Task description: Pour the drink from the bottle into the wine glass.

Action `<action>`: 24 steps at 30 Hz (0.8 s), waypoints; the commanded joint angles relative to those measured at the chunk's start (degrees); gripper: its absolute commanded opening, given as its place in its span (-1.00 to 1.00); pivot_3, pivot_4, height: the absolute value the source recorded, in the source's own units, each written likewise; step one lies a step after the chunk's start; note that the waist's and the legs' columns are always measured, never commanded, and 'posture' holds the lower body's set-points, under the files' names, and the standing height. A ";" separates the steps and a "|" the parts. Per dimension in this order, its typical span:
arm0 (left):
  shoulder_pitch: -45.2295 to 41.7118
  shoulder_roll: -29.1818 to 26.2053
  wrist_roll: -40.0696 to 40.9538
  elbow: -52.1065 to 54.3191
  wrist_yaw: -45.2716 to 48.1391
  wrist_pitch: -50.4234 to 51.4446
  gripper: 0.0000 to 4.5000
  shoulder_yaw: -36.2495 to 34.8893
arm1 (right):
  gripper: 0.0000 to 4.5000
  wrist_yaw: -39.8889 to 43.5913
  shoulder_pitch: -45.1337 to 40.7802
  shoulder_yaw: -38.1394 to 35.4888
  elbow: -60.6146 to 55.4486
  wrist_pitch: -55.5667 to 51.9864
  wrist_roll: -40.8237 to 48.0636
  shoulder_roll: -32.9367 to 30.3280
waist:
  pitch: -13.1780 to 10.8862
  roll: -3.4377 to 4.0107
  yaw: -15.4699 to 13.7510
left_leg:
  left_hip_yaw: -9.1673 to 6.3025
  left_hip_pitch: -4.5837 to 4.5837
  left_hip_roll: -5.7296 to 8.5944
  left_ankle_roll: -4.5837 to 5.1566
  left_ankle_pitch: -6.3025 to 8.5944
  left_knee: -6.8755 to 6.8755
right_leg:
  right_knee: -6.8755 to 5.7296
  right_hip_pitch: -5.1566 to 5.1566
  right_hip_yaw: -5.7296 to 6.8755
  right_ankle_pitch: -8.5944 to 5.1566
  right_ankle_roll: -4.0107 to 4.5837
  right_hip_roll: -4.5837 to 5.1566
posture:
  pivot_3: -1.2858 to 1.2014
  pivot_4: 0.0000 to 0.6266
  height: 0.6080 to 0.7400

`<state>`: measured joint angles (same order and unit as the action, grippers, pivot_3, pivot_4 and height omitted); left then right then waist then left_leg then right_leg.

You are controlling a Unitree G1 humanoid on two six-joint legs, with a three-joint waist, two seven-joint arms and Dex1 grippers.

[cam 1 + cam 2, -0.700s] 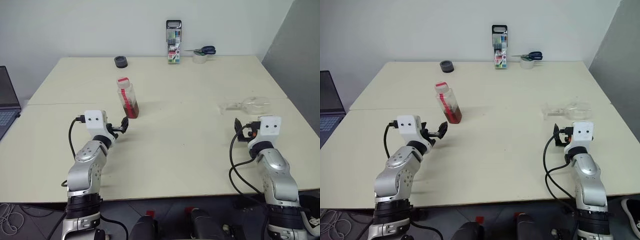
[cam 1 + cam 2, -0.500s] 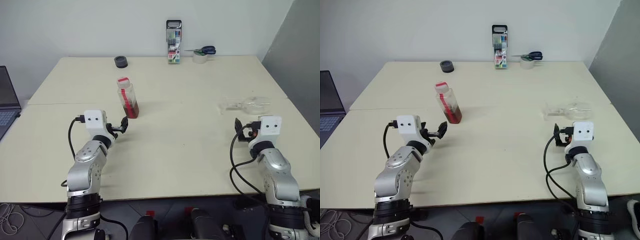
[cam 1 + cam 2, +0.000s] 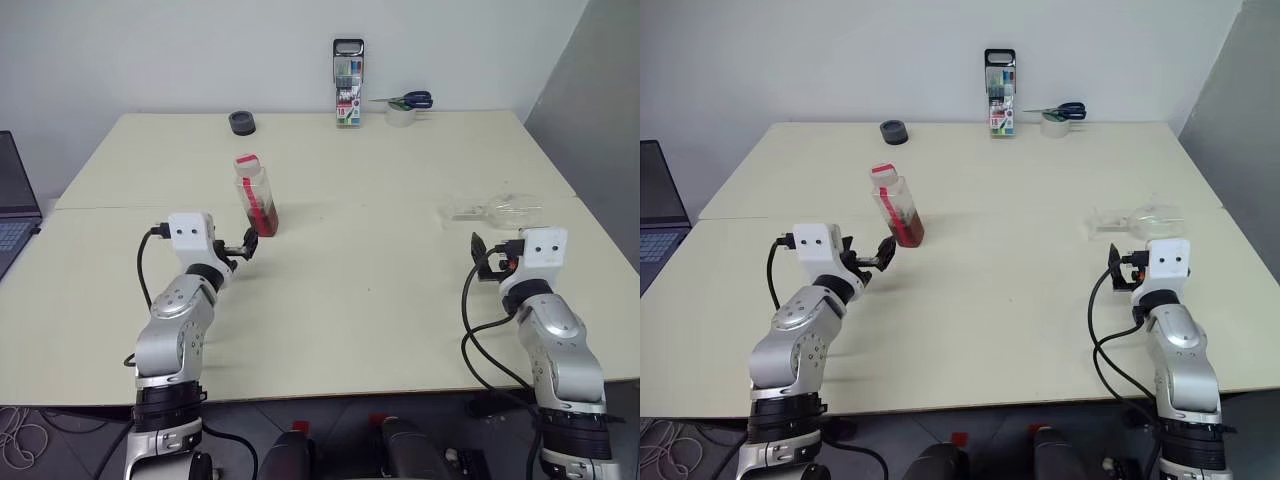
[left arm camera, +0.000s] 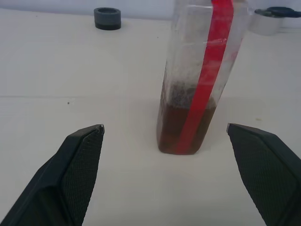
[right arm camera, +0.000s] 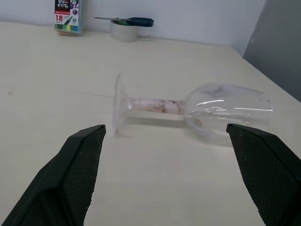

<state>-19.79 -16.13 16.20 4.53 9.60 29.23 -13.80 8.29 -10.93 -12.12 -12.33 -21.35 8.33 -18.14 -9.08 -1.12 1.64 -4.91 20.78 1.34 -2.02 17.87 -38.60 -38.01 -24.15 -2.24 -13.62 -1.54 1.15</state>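
The bottle's cap point(image 3: 247, 164) is round above the bottle's sloping part, so my left gripper needs to grab the bottle by the flat facing sides of its body point(image 3: 258, 201) next.
The bottle point(image 3: 256, 195) stands on the table point(image 3: 360, 290), clear plastic with a red-and-white cap and a red label strip. The reddish-brown drink point(image 4: 175, 127) fills its lowest part. My left gripper point(image 3: 246, 247) is open just in front of the bottle, not touching it; in the left wrist view the bottle point(image 4: 197, 80) stands a little beyond the wide-spread fingers point(image 4: 80, 160). The wine glass point(image 3: 496, 210) lies on its side at the right, empty, foot towards the table's middle. My right gripper point(image 3: 480, 255) is open a short way in front of the glass point(image 5: 197, 106).
A tall marker-pen case point(image 3: 347, 83) stands at the table's far edge, with a tape roll point(image 3: 400, 116) and blue-handled scissors point(image 3: 410, 100) beside it. A dark grey roll point(image 3: 241, 123) lies at the back left. A laptop point(image 3: 15, 205) sits at the left edge.
My left gripper has edged slightly closer to the bottle. The right gripper has barely shifted towards the glass. Bottle and glass have not moved.
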 commanded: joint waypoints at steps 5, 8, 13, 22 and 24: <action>-3.96 -0.45 -0.41 -2.70 1.28 -2.97 0.98 0.88 | 0.96 18.79 -10.91 1.84 -12.40 -14.32 20.18 -7.65 | -0.11 0.08 0.17 | -0.03 -0.02 -0.03 0.01 0.00 0.09 | 0.03 -0.01 0.05 0.01 -0.01 -0.03 | 0.03 -0.52 1.00; -5.21 -0.12 -0.68 -4.40 1.54 -3.95 0.98 1.34 | 0.96 26.57 -13.80 2.08 -15.09 -20.67 29.91 -11.89 | -0.12 0.06 0.03 | -0.14 0.00 0.00 0.02 0.01 0.20 | 0.09 0.01 0.12 0.01 0.00 -0.05 | 0.03 -0.52 1.00; -7.35 0.10 -1.81 -7.36 1.29 -6.29 0.98 1.90 | 0.96 28.39 -17.62 3.14 -13.33 -23.19 33.32 -13.71 | -0.15 0.02 -0.15 | -0.22 0.06 0.06 0.04 0.02 0.26 | 0.27 0.04 0.14 0.02 -0.01 0.05 | 0.03 -0.52 1.00; -11.50 0.02 -4.02 -12.47 1.71 -11.02 0.98 3.20 | 0.96 26.62 -20.31 6.73 -11.18 -21.12 30.60 -11.41 | -0.15 0.01 -0.18 | -0.19 0.04 0.02 -0.07 -0.04 0.43 | 0.30 -0.04 0.11 0.02 0.00 0.17 | 0.03 -0.52 1.00; -13.02 0.15 -3.81 -14.23 2.23 -11.82 0.98 3.21 | 0.96 26.51 -20.56 6.96 -10.83 -20.88 30.42 -11.13 | -0.15 0.01 -0.19 | -0.20 0.05 0.04 -0.07 -0.04 0.43 | 0.30 -0.04 0.11 0.02 0.00 0.17 | 0.03 -0.52 1.00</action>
<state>-30.70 -15.62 12.60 -9.83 10.95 19.40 -10.62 34.89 -30.17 -4.92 -22.24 -43.68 39.02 -29.41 -9.23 -1.10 1.45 -5.10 20.83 1.38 -2.09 17.82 -38.17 -37.70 -24.19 -2.12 -13.60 -1.55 1.33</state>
